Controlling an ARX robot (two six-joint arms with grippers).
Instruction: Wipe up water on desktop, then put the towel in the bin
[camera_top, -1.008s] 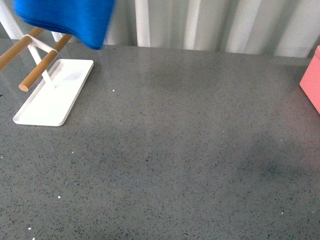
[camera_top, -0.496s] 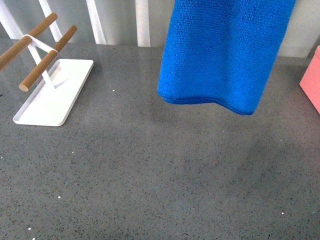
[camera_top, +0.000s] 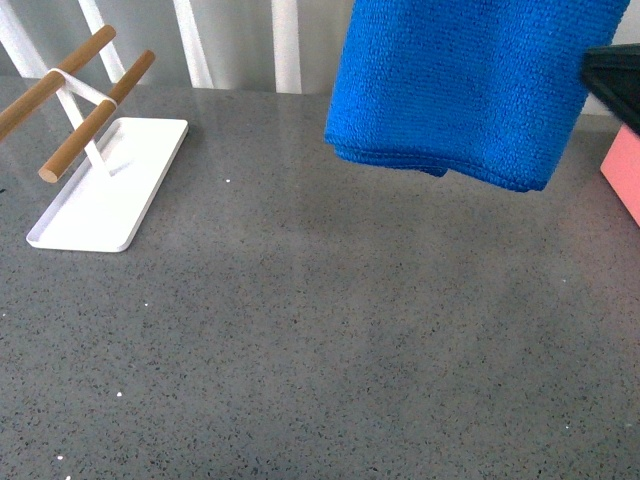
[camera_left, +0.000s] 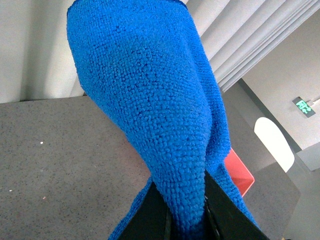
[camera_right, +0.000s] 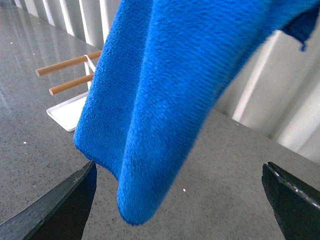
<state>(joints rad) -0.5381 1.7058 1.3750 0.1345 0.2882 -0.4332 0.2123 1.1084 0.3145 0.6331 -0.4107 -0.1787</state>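
Observation:
My right gripper is about to grab the blue towel (camera_right: 165, 100) by its hanging fold (camera_right: 150, 160). It should then wipe up the water on the desktop.
The blue towel (camera_top: 470, 90) hangs in the air above the dark-grey desktop (camera_top: 320, 330), at the upper right of the front view. My left gripper (camera_left: 185, 220) is shut on the towel (camera_left: 160, 110), pinching a fold between its black fingers (camera_left: 225, 215). My right gripper (camera_right: 180, 200) is open and empty; the towel (camera_right: 165, 100) hangs between and in front of its jaws without touching them. A black part of the right arm (camera_top: 615, 75) shows at the right edge. The salmon-pink bin (camera_top: 625, 170) sits at the far right edge, and shows in the left wrist view (camera_left: 240, 175) below the towel.
A flat white tray (camera_top: 100, 195) with two wooden rods (camera_top: 90, 125) stands at the back left of the desktop; it also shows in the right wrist view (camera_right: 70, 112). A pale ribbed wall runs behind the desktop.
The towel swung from the far upper left across to the upper right, then rose a little. The right arm's black part has entered at the right edge.

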